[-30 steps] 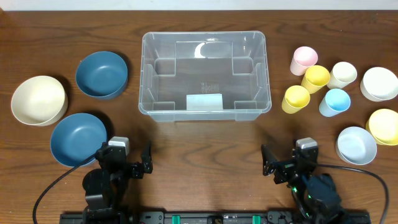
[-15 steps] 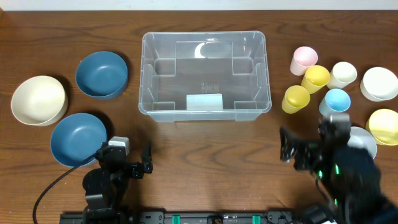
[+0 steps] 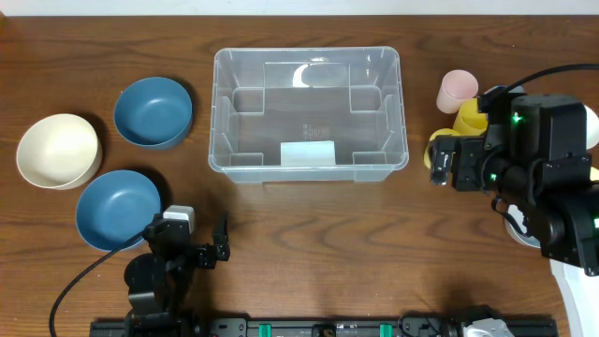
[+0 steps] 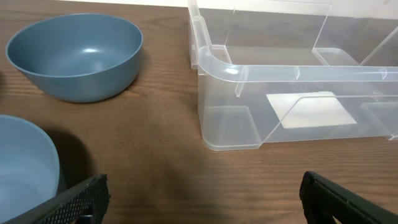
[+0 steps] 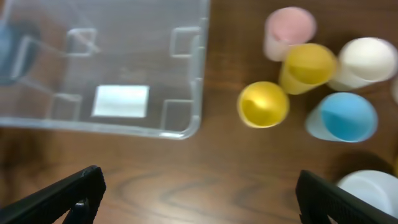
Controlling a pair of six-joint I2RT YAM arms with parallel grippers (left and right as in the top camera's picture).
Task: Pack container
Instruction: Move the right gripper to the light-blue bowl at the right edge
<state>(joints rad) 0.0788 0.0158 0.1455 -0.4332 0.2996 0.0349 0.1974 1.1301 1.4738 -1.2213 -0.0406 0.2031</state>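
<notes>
Next, the right gripper grabs the white bowl's rim and leaves the bowl's base free to set down inside the clear container.
The clear container (image 3: 217, 112) stands empty at the table's centre back, a white label on its base. It also shows in the left wrist view (image 4: 298, 73) and the right wrist view (image 5: 202, 62). My left gripper (image 3: 222, 241) rests open and empty near the front edge, well in front of the container; its fingers (image 4: 202, 199) are wide apart. My right gripper (image 3: 442, 161) is open and empty, raised above the table right of the container. Its fingers (image 5: 199, 193) hang over bare wood in front of the cups.
Left of the container are two blue bowls (image 3: 153, 110) (image 3: 119, 208) and a cream bowl (image 3: 58, 150). To the right stand a pink cup (image 5: 289, 31), two yellow cups (image 5: 308, 65) (image 5: 263, 104), a white cup (image 5: 367, 61) and a blue cup (image 5: 345, 118). My right arm hides most in the overhead view.
My right arm has risen from the front edge and moved back and right, over the cups, hiding several of them from above. The left arm has not moved.
</notes>
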